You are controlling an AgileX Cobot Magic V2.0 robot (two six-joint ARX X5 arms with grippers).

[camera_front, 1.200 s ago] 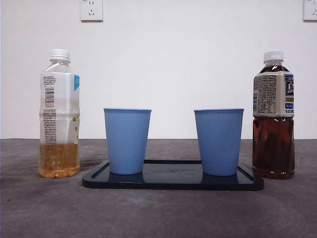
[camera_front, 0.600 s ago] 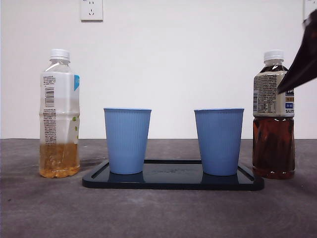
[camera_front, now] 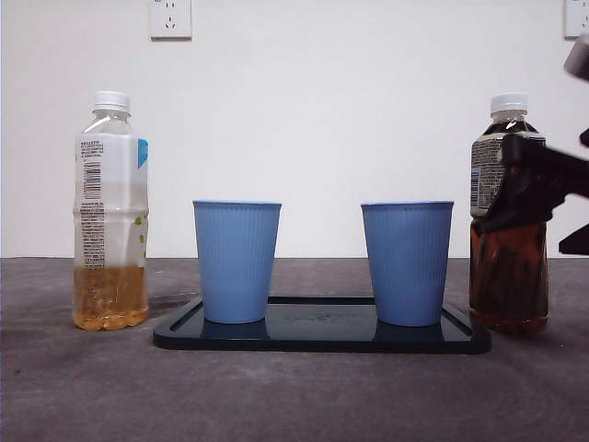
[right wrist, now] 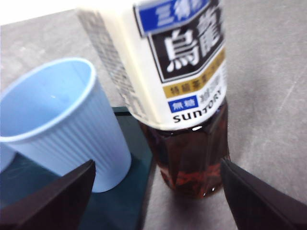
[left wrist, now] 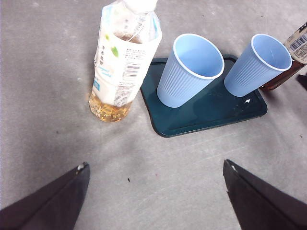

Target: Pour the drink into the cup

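Note:
The dark tea bottle's labeled body [camera_front: 488, 175] is the part my right gripper needs to grab next, so it can pour tea into a cup [camera_front: 407, 258].
A dark tea bottle [camera_front: 508, 276] with a white cap stands right of the tray, and fills the right wrist view [right wrist: 177, 86]. My right gripper [right wrist: 157, 165] is open, its jaws still short of the bottle; in the front view it [camera_front: 543, 198] comes in from the right edge. Two blue cups [camera_front: 236, 261] [camera_front: 407, 262] stand empty on the dark tray [camera_front: 322, 336]. A bottle of yellow drink [camera_front: 110, 212] stands left of the tray. My left gripper [left wrist: 156, 165] is open and empty, above the table short of that bottle [left wrist: 124, 62].
The table is grey with a white wall behind. In the left wrist view the two cups [left wrist: 189, 72] [left wrist: 256, 64] sit on the tray [left wrist: 211, 112], with the tea bottle [left wrist: 292, 52] at the far edge.
My right gripper has come in from the upper right and dropped down to the tea bottle's mid height. The bottles and cups have not moved.

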